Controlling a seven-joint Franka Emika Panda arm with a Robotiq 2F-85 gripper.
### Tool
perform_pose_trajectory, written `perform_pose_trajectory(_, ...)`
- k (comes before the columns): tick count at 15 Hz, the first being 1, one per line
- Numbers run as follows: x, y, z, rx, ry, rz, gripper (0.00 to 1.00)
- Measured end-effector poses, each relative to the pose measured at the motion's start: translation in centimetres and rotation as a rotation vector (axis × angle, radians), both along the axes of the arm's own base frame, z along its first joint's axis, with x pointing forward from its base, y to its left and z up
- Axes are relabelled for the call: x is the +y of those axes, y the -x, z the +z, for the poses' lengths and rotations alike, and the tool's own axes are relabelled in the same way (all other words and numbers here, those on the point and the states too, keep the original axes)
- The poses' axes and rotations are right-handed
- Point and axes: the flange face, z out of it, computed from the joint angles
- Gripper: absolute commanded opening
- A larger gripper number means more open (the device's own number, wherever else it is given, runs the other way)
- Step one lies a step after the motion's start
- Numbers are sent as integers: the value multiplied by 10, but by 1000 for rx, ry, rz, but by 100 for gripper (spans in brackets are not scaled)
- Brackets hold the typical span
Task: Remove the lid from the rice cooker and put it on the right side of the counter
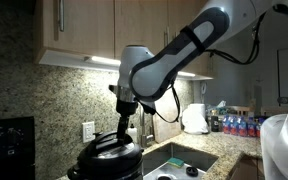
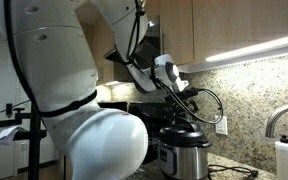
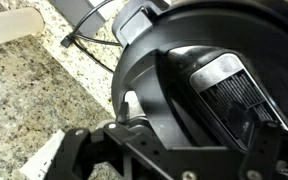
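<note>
I should next grab the lid's raised top bar on either side with my gripper, so that I can turn the lid, remove it and put it on the counter.
The rice cooker (image 1: 102,166) stands on the granite counter (image 3: 24,95); its steel body shows in an exterior view (image 2: 187,160). The round black lid (image 1: 110,148) sits on top of it in both exterior views (image 2: 185,132). In the wrist view the lid (image 3: 174,70) fills most of the frame, with a grey ribbed marking on its raised top. My gripper (image 1: 124,112) points down just above the lid, also seen in an exterior view (image 2: 181,108). In the wrist view its fingers (image 3: 184,125) are spread apart over the lid's top, open.
A steel sink (image 1: 180,160) with a faucet (image 1: 145,122) lies beside the cooker. A white bundle (image 1: 194,118) and bottles (image 1: 234,125) stand further along the counter. A soap bottle (image 2: 284,160) is near the faucet. A black cord (image 3: 84,45) runs behind the cooker.
</note>
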Motion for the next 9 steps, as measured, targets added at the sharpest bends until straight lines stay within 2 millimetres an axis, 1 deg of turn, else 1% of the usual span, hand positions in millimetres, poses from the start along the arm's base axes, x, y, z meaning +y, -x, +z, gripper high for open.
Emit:
perform_pose_trajectory(5, -10, -12, 7, -94, -35, 27, 100)
perform_pose_trajectory(6, -11, -14, 5, -109, -48, 28, 100)
perform_pose_trajectory(9, -8, -16, -10, -130, -75, 44, 100)
